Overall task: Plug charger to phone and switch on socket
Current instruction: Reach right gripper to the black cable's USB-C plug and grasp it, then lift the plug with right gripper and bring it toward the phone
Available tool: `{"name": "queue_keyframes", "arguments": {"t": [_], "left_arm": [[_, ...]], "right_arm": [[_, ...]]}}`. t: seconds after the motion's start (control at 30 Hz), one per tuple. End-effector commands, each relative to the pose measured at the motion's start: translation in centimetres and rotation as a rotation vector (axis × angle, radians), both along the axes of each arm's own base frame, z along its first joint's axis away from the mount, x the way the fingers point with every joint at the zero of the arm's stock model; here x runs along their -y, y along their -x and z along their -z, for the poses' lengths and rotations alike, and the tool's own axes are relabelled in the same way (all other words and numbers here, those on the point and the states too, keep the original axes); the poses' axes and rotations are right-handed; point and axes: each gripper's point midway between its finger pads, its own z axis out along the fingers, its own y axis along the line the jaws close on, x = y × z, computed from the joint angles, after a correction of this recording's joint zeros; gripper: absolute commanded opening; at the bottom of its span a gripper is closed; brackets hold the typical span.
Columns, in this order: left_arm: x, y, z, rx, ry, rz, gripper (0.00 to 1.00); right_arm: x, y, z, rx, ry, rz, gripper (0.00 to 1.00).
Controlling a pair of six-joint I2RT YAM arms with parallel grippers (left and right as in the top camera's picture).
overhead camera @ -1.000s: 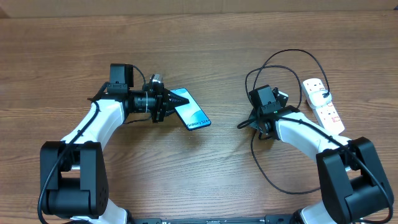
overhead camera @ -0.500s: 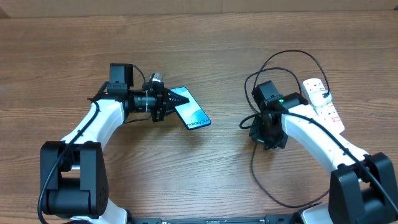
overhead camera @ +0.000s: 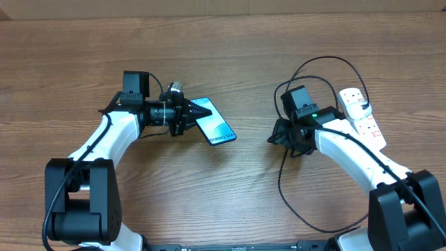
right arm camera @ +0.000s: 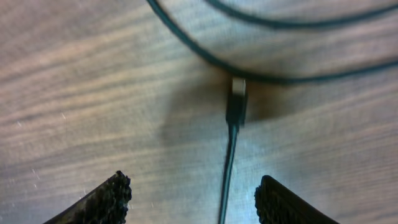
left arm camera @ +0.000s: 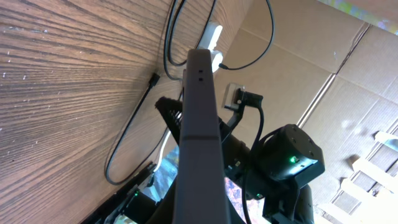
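I should lower my right gripper about 4 cm before I close it on the connector, because my fingers are still too high above it in the right wrist view.
My left gripper point(overhead camera: 187, 116) is shut on one end of the phone point(overhead camera: 217, 127) and holds it well above the table. The left wrist view shows the phone point(left arm camera: 199, 124) edge-on as a dark slab. The charger cable point(overhead camera: 327, 58) lies in loose loops on the right and runs toward the white socket point(overhead camera: 363, 118). My right gripper point(overhead camera: 281, 137) hovers low over the wood, open. In the right wrist view the right gripper point(right arm camera: 194, 193) is still above the cable, and the connector tip point(right arm camera: 237, 102) lies flat below and ahead of the fingers, touching neither.
The cable point(left arm camera: 134, 124) and the right arm point(left arm camera: 289, 155) show beyond the phone in the left wrist view. A second strand of cable point(right arm camera: 205, 56) crosses just past the connector tip. Cardboard walls point(left arm camera: 348, 74) stand behind the table.
My right gripper has opened and the cable now lies loose below its fingers. The right arm shifted a little over the table. The left arm and phone have not moved.
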Motion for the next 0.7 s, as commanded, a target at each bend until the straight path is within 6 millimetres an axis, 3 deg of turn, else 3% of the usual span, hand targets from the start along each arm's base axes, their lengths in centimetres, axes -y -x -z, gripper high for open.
{"name": "queue_keyframes", "arguments": {"t": [0.0,0.13,0.27,0.37,0.4,0.53,0.67], "left_arm": [[0.3,0.1,-0.9,0.037,0.03,0.026,0.04],[0.3,0.2,-0.9,0.036,0.03,0.026,0.04],[0.3,0.3,-1.1,0.036,0.044,0.034,0.04],[0.3,0.3,-1.1,0.036,0.044,0.034,0.04],[0.3,0.3,-1.1,0.035,0.045,0.034,0.04],[0.4,0.3,-1.2,0.035,0.049,0.036,0.04],[0.3,0.2,-1.2,0.049,0.047,0.038,0.04]], "right_arm": [[0.9,0.2,1.2,-0.02,0.067,-0.008,0.64],[1.3,0.8,3.2,-0.074,0.099,-0.008,0.64],[1.5,2.5,5.4,-0.177,0.106,-0.004,0.53],[1.5,3.1,6.3,-0.213,0.108,-0.006,0.52],[1.5,3.0,6.4,-0.213,0.112,-0.005,0.47],[1.5,2.8,6.7,-0.21,0.113,-0.005,0.11],[1.0,3.8,6.7,-0.252,0.08,-0.01,0.04]]}}
